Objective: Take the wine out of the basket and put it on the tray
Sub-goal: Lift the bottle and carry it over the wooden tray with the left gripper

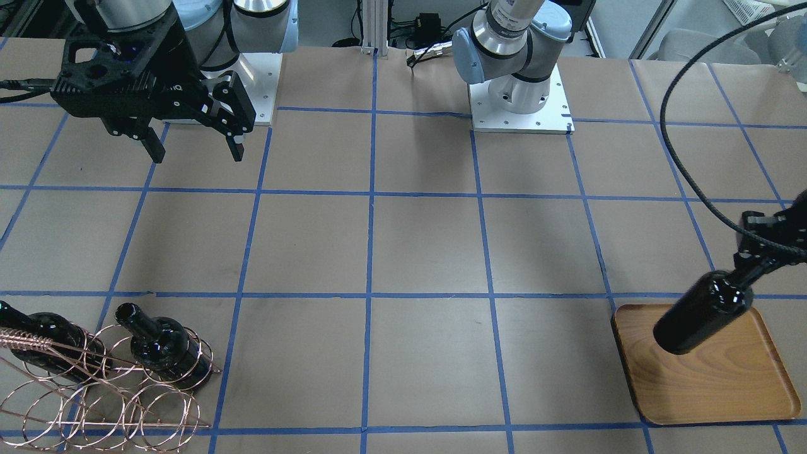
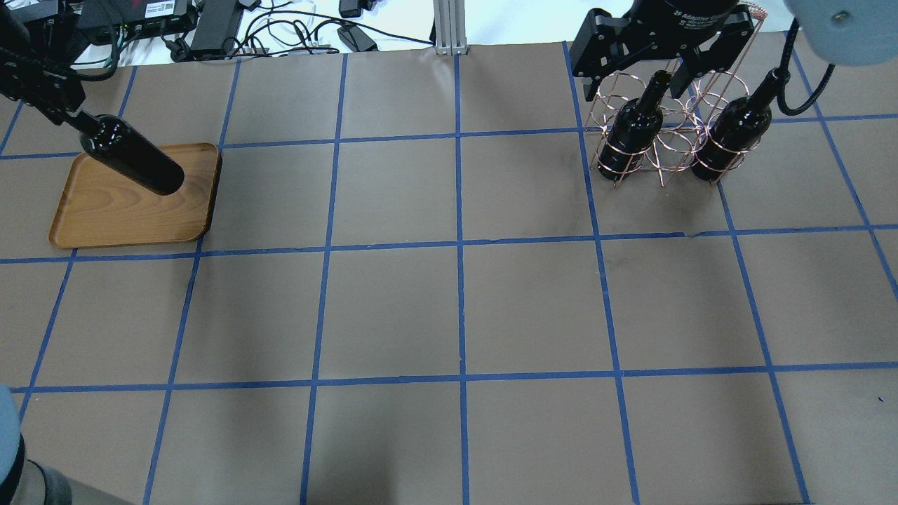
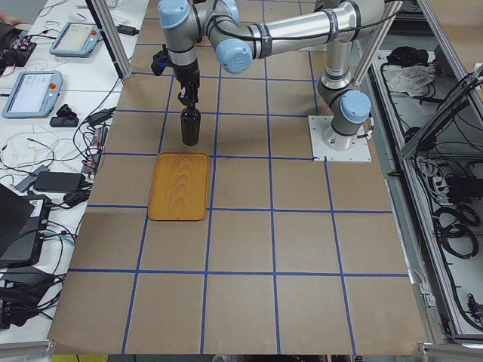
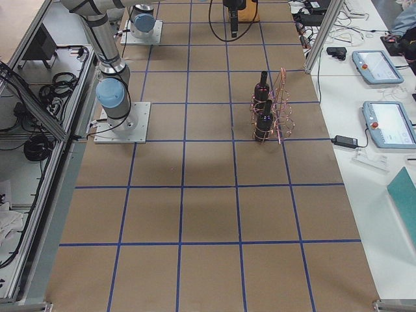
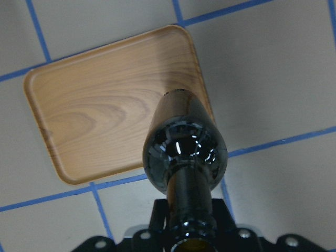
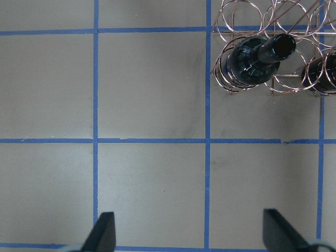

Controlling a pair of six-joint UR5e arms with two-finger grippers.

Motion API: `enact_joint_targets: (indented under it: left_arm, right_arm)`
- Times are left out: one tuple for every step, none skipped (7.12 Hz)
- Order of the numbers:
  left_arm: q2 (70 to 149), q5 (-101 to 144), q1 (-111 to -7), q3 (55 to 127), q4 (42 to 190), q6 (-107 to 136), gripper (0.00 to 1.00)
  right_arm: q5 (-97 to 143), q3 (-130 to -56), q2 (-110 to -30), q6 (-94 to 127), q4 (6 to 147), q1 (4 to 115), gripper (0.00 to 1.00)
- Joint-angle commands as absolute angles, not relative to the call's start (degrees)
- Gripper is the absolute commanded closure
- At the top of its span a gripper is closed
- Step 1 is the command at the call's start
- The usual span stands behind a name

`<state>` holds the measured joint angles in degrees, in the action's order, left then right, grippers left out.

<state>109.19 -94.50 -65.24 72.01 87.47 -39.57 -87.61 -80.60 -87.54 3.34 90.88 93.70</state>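
Observation:
I should keep holding the bottle with my left gripper until it is lower and toward the tray's middle (image 1: 711, 367). The wine bottle's base (image 1: 671, 340) is still above the tray's edge.
My left gripper (image 1: 756, 265) is shut on the neck of a near-black wine bottle (image 1: 700, 315) and holds it upright, base down, over the wooden tray (image 1: 712, 384). In the left wrist view the bottle (image 5: 185, 152) hangs over the tray's (image 5: 100, 121) near right corner. I cannot tell its height above the tray. The copper wire basket (image 2: 666, 133) holds two more bottles (image 2: 631, 130) (image 2: 736, 126). My right gripper (image 1: 195, 154) is open and empty, high above the table; its fingers (image 6: 105, 231) are spread wide, with the basket (image 6: 262, 16) ahead of it.
The table is brown paper with a grid of blue tape. The two arm bases (image 1: 517, 113) stand on white plates at the robot's side. A black cable (image 1: 681, 157) loops down to the left wrist. Monitors and pendants (image 4: 383, 123) lie on white desks along the table's edge opposite the arm bases.

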Motion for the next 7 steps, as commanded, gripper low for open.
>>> enact_joint_targets:
  left_arm:
    - [113.7, -98.6, -62.3, 70.6, 83.1, -42.1, 1.00]
    - [115.4, -98.4, -61.6, 69.3, 82.4, -43.1, 1.00]
    - [117.2, -97.9, -61.6, 68.0, 82.0, -43.2, 1.00]
    - [118.2, -95.6, -61.6, 67.9, 81.8, -42.8, 1.00]
    - [118.4, -94.9, -61.5, 67.9, 82.0, -42.7, 1.00]
    - [118.3, -95.1, -61.4, 67.9, 82.5, -42.7, 1.00]
    - [118.3, -95.3, -61.3, 68.2, 82.5, -42.7, 1.00]
  right_arm:
    - [-87.5, -80.6, -87.5, 3.4, 90.9, 93.8, 0.00]
    - [-87.6, -80.6, -87.5, 3.3, 90.8, 93.8, 0.00]
    - [-87.6, -80.7, -87.5, 3.3, 90.8, 93.8, 0.00]
    - [-87.6, -80.6, -87.5, 3.4, 90.8, 93.8, 0.00]
    - [-87.6, -80.7, -87.5, 3.3, 90.8, 93.8, 0.00]
    - [-87.6, -80.7, -87.5, 3.4, 90.8, 93.8, 0.00]
    - [-87.6, -80.7, -87.5, 3.3, 90.8, 93.8, 0.00]
